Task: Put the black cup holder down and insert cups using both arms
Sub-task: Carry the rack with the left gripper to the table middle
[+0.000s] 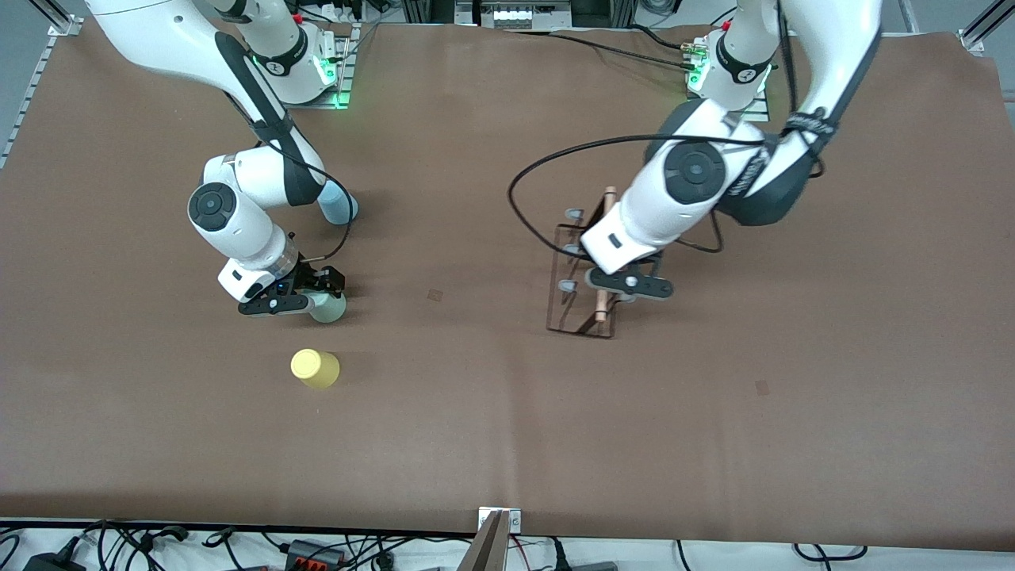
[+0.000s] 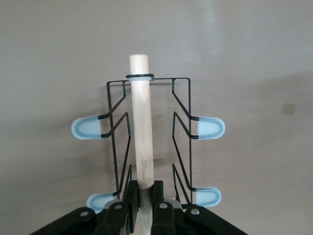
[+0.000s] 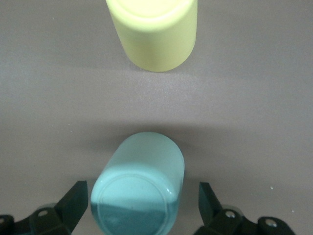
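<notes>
The pale green cup stands upside down, its open rim shut against the table, so my right gripper should grab it around its outer side (image 1: 330, 308) next.
My left gripper (image 1: 617, 292) (image 2: 143, 190) is shut on the light wooden rod (image 2: 142, 127) of the black cup holder (image 1: 564, 274), a thin wire rack with pale blue-tipped pegs (image 2: 210, 127), toward the left arm's end of the table. Toward the right arm's end, my right gripper (image 1: 315, 295) (image 3: 142, 203) is open. Its fingers (image 3: 74, 200) stand apart on either side of the pale green cup (image 1: 330, 308) (image 3: 139, 183), which is upside down on the table. The yellow cup (image 1: 315, 369) (image 3: 154, 34) stands nearer the front camera. The light blue cup (image 1: 339, 206) is partly hidden by the right arm.
Brown paper (image 1: 476, 412) covers the table. A black cable (image 1: 523, 170) loops from the left arm over the table beside the holder. Cables and a metal post (image 1: 492, 539) lie along the table edge nearest the front camera.
</notes>
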